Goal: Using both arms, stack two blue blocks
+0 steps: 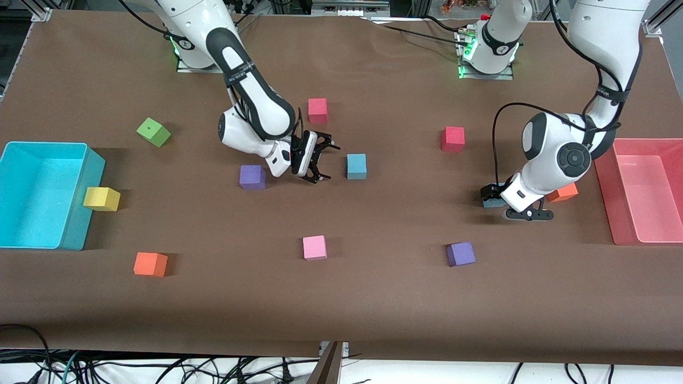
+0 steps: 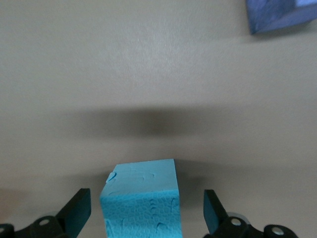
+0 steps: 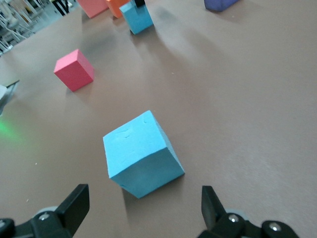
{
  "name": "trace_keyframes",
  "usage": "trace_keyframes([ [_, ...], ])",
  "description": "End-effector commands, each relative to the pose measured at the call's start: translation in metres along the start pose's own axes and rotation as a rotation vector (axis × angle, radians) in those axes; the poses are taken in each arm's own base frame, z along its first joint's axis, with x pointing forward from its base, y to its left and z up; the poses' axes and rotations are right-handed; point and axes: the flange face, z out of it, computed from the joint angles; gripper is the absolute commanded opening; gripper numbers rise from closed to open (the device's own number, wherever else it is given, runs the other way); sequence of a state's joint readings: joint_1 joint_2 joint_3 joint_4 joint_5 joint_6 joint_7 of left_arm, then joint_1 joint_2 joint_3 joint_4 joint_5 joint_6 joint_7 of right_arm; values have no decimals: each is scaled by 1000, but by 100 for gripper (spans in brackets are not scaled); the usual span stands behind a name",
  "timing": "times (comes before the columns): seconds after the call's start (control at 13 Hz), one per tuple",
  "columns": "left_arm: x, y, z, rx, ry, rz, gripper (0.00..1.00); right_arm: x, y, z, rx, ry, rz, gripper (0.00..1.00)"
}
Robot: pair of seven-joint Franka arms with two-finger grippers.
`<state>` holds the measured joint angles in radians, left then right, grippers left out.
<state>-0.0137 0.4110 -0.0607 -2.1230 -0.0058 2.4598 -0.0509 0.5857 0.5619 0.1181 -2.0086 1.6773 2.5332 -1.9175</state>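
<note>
The second blue block is next, and my left gripper will grab it by its opposite sides. Then I will stack it with the other blue block (image 1: 494, 202).
One blue block (image 1: 356, 166) sits mid-table. My right gripper (image 1: 326, 161) hovers low beside it, toward the right arm's end, with its jaws open and empty. In the right wrist view this block (image 3: 141, 153) lies just ahead of the open gripper (image 3: 143, 203). The second blue block (image 1: 490, 202) sits near the left arm's end, mostly hidden under the left hand. My left gripper (image 1: 504, 205) hovers low over it. In the left wrist view the block (image 2: 142, 198) stands between the open fingers (image 2: 77, 210), with a gap on each side. It also shows in the right wrist view (image 3: 137, 17).
Loose cubes: red (image 1: 317, 110), red (image 1: 452, 138), purple (image 1: 252, 177), purple (image 1: 460, 254), pink (image 1: 314, 247), orange (image 1: 150, 264), orange (image 1: 563, 193) beside the left hand, yellow (image 1: 101, 198), green (image 1: 153, 132). Cyan bin (image 1: 74, 224) and pink bin (image 1: 605, 186) at the table's ends.
</note>
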Motion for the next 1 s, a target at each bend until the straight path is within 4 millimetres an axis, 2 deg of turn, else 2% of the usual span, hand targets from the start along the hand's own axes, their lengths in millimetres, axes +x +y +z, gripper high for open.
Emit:
trace_keyframes([
  [0.0,-6,-2,10,3,7,21,99,-1,-2,0,13,34,-15,100],
  [0.08,-6,-2,10,3,7,21,83,-3,-1,1,13,31,-26,100],
  [0.15,-6,-3,10,3,7,19,61,-5,0,1,12,29,-25,100],
  [0.23,-6,-2,10,3,4,21,47,-6,1,1,12,30,-23,100],
  [0.31,-8,-2,11,3,1,21,39,-7,1,1,16,29,-27,100],
  [0.38,-9,-2,10,4,-5,22,17,-8,0,1,25,33,-27,100],
  [0.46,-9,-3,8,3,-4,20,6,-11,2,2,32,35,-37,100],
  [0.54,-9,-3,-2,4,2,18,3,-16,3,4,34,30,-46,100],
  [0.77,-8,3,-70,8,48,22,0,-18,5,5,57,47,-60,100],
  [0.92,-13,35,-104,11,70,69,0,-17,7,4,59,52,-61,100],
])
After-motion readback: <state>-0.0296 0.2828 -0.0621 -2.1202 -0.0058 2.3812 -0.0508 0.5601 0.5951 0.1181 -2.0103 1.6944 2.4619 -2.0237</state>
